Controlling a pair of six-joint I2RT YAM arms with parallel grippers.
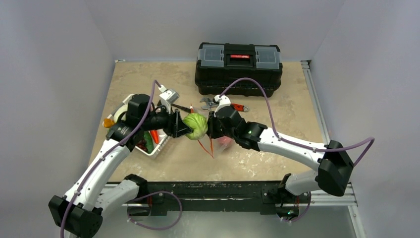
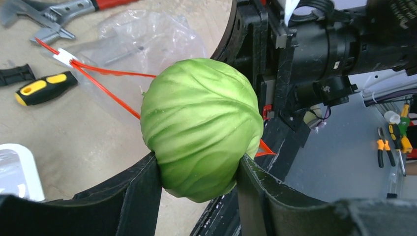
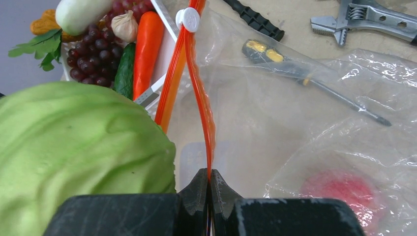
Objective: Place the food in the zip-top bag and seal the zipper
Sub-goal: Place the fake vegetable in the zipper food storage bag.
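My left gripper keeps hold of the cabbage for now, as it hangs outside the bag's zipper strips, wider than their narrow gap, and would end outside the bag. I should lower my left gripper about 7 cm and move it about 2 cm outward first, then let go of the cabbage.
My left gripper point(image 1: 184, 128) is shut on the round pale-green cabbage point(image 1: 196, 126), which fills the left wrist view point(image 2: 199, 125) between my black fingers point(image 2: 140, 191). It hangs above the table at the mouth of the clear zip-top bag point(image 3: 295, 123). My right gripper point(image 3: 210, 178) is shut on the bag's red-orange zipper strip point(image 3: 201, 98) and holds that edge up; the white slider point(image 3: 188, 18) sits at the strip's far end. A red-pink piece point(image 3: 334, 189) lies inside the bag. The grapes point(image 3: 91, 46), carrot point(image 3: 146, 44) and cucumber point(image 3: 125, 69) lie in the white basket point(image 1: 157, 147).
A black toolbox point(image 1: 238, 67) stands at the back. A red-handled wrench point(image 1: 223, 104) lies in front of it. A yellow-and-black screwdriver point(image 2: 42, 88) and a black handle point(image 2: 15, 74) lie on the table beside and under the bag.
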